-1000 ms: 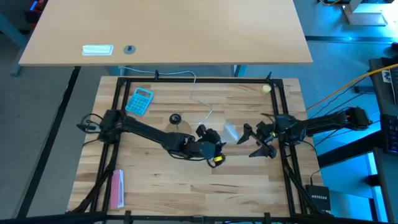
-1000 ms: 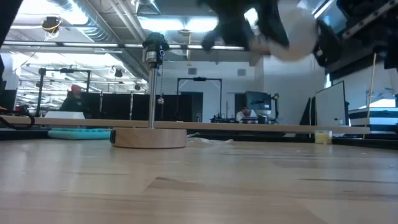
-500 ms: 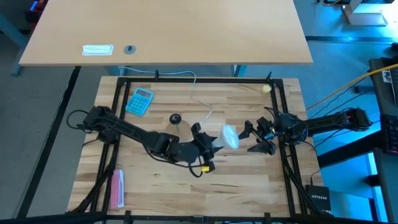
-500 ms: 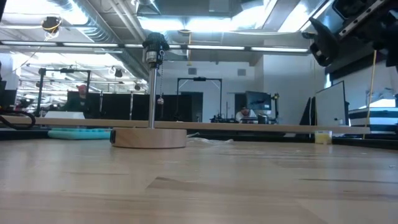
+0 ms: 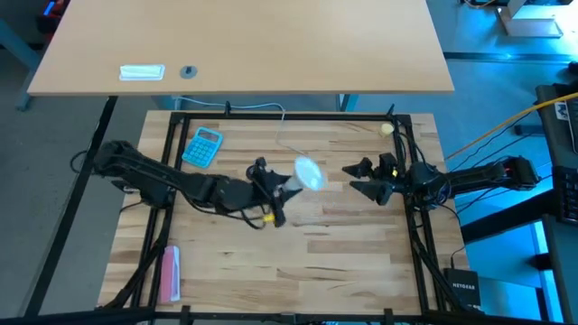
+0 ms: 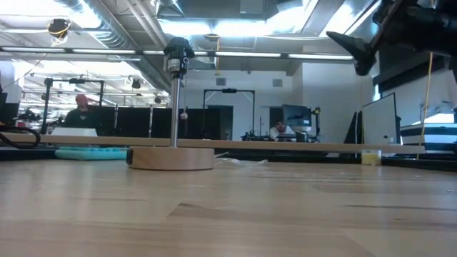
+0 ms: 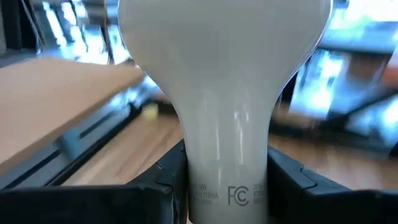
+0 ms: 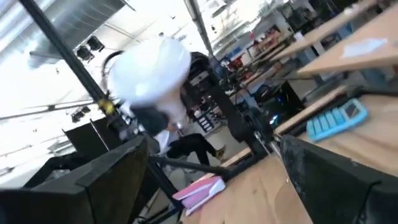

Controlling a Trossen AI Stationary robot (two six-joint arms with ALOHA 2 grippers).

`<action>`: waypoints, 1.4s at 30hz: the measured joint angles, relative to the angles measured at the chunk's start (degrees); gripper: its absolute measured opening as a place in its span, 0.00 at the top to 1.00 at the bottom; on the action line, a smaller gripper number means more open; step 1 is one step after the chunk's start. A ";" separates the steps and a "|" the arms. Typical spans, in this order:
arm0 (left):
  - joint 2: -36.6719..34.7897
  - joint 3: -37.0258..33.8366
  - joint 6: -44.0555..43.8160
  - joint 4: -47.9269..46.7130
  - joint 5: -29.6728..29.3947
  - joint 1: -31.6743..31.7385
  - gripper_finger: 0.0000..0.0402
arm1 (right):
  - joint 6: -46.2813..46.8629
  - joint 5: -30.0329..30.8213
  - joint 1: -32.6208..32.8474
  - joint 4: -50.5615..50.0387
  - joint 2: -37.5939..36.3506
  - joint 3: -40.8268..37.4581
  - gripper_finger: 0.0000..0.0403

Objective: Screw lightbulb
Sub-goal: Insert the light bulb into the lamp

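Note:
I will reach for the white lightbulb with my right gripper and grab it by its tapered neck to screw it in, so its dome stays free.
The white lightbulb (image 5: 307, 171) is held in my left gripper (image 5: 280, 184), above the middle of the table; it fills the left wrist view (image 7: 224, 74), dome pointing away from the wrist, and its screw base is hidden. The lamp's wooden disc (image 6: 171, 158) rests flat on the table, with a thin post up to the dark socket (image 6: 176, 54). In the high view the socket (image 5: 256, 171) lies just beside my left gripper. My right gripper (image 5: 355, 178) is open and empty to the right of the bulb, which also shows in the right wrist view (image 8: 154, 70). My left gripper pinches the bulb's tapered neck (image 7: 227, 186) between its two fingers (image 7: 163, 180), one on each side. The fingers come roughly level from the table's left and lie along the bulb. The bulb is lifted clear, dome toward the table's right.
A teal calculator (image 5: 203, 146) lies at the far left, a pink object (image 5: 170, 273) at the near left, a yellowish cylinder (image 5: 386, 128) at the far right corner. A white cord (image 5: 291, 144) runs from the far edge. Black frame rails (image 5: 173, 153) edge the table.
My left gripper has carried the bulb up and toward the table's far left, from right of centre to beside the socket; the bulb has left the low view. My right gripper has shifted a little toward the far edge, turned, and stayed open.

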 joint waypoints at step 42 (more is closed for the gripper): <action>-2.17 -8.35 1.20 19.58 28.02 10.48 0.68 | -32.03 -6.22 0.00 -1.35 37.88 40.96 0.17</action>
